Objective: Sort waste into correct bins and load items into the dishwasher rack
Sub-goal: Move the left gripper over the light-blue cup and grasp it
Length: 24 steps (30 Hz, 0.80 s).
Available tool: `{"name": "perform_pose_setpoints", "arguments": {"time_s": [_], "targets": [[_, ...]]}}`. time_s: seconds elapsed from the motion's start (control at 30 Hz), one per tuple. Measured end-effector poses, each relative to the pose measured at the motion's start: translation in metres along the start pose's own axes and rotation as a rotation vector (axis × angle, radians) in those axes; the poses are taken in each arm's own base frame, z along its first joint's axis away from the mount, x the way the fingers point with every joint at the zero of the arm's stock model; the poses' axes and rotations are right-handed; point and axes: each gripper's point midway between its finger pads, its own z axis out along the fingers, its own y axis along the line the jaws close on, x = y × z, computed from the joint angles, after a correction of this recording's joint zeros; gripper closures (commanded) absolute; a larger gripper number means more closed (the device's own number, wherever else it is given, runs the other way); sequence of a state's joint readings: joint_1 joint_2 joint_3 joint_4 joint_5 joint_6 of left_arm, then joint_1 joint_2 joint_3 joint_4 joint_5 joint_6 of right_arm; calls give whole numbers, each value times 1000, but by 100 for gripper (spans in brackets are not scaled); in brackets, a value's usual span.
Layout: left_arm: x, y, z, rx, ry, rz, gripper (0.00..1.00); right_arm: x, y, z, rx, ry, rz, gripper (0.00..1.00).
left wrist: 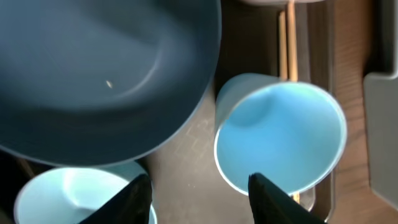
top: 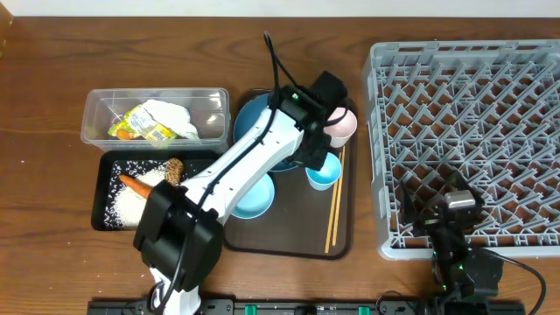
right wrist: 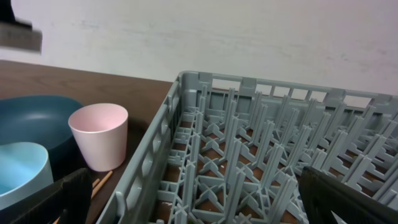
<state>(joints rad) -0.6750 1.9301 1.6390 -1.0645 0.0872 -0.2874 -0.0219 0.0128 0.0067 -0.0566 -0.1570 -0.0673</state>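
Observation:
My left gripper will grab the light-blue cup (top: 322, 175) by its rim on the bowl side, so its base stays free for my right gripper to take and rack.
My left gripper (top: 313, 156) (left wrist: 199, 193) is open and empty, low over the brown serving tray. It sits between the small light-blue cup (top: 322, 175) (left wrist: 280, 137) and the light-blue bowl (top: 254, 197) (left wrist: 68, 193). One finger is in front of the cup's near rim. The dark-blue plate (top: 249, 118) (left wrist: 93, 74), pink cup (top: 343, 127) (right wrist: 99, 134) and chopsticks (top: 334, 210) (left wrist: 287, 43) also lie on that tray. My right gripper (top: 455, 210) (right wrist: 199, 211) is open and empty over the front left corner of the grey rack (top: 472, 131) (right wrist: 261, 143).
The clear tub (top: 210, 105) at the back left holds the white napkin (top: 175, 115) and the printed wrapper (top: 144, 127). The black tray (top: 101, 197) in front of it holds rice (top: 122, 206), the carrot (top: 138, 185) and the brown lump (top: 172, 171). The brown serving tray (top: 341, 236) lies beside the rack.

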Motion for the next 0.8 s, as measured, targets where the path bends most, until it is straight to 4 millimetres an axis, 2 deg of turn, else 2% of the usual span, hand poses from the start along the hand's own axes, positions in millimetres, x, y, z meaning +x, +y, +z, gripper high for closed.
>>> {"name": "perform_pose_setpoints", "arguments": {"time_s": [0.23, 0.5, 0.63, 0.77, 0.8], "targets": [[9, 0, 23, 17, 23, 0, 49, 0, 0, 0, 0, 0, 0, 1], [7, -2, 39, 37, 0, -2, 50, 0, 0, 0, 0, 0, 0, 1], [8, -3, 41, 40, 1, -10, 50, 0, 0, 0, 0, 0, 0, 1], [8, -3, 41, 40, 0, -26, 74, 0, 0, 0, 0, 0, 0, 1], [7, -3, 41, 41, -1, -28, 75, 0, 0, 0, 0, 0, 0, 1]]}}
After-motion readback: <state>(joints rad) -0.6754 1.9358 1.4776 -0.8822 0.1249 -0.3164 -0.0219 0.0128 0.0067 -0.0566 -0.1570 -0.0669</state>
